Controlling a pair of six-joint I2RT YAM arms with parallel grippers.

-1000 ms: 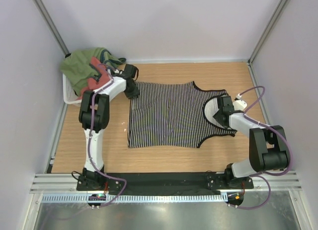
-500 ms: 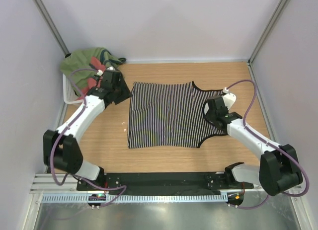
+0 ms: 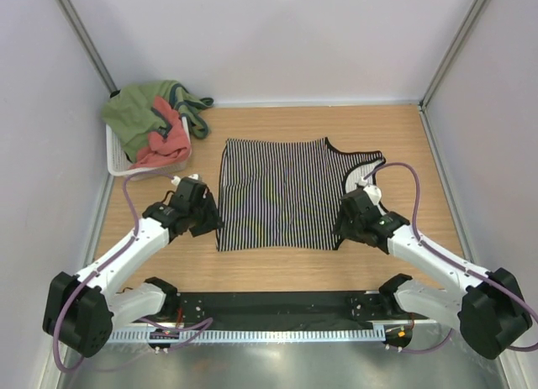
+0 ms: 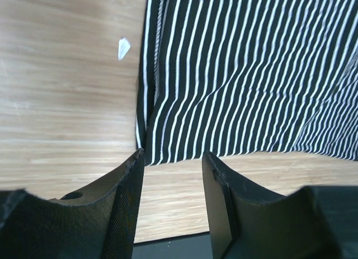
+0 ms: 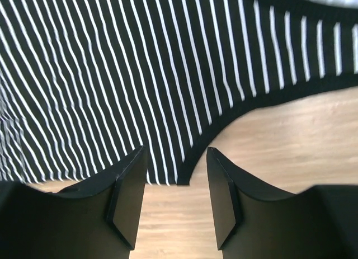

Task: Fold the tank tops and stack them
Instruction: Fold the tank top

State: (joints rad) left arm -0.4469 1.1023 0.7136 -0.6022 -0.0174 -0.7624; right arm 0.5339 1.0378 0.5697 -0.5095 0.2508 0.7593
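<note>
The left gripper needs to fold the tank top's near edge over, so it should next grab the striped tank top's near corner (image 3: 222,246) (image 4: 155,157), away from the straps.
The black-and-white striped tank top (image 3: 282,191) lies spread flat in the middle of the table, its neck and straps toward the right. My left gripper (image 3: 210,223) hovers at its near left corner, open and empty; in the left wrist view the corner of the striped top (image 4: 246,74) lies just ahead of the gripper (image 4: 170,158). My right gripper (image 3: 341,229) is at the near right corner, also open and empty; in the right wrist view the armhole edge of the striped top (image 5: 112,74) sits just beyond the gripper (image 5: 174,155). The salmon-red tank top (image 3: 164,141) is bunched in the basket.
A white basket (image 3: 113,160) stands at the far left with an olive-green garment (image 3: 134,112) heaped over the salmon-red one. Walls close in the table on the left, back and right. A small white scrap (image 4: 123,47) lies on the wood by the top's left edge.
Both arms have drawn back toward the near side. The left gripper went from the top's far left corner to its near left corner, the right gripper from the neckline to the near right corner.
</note>
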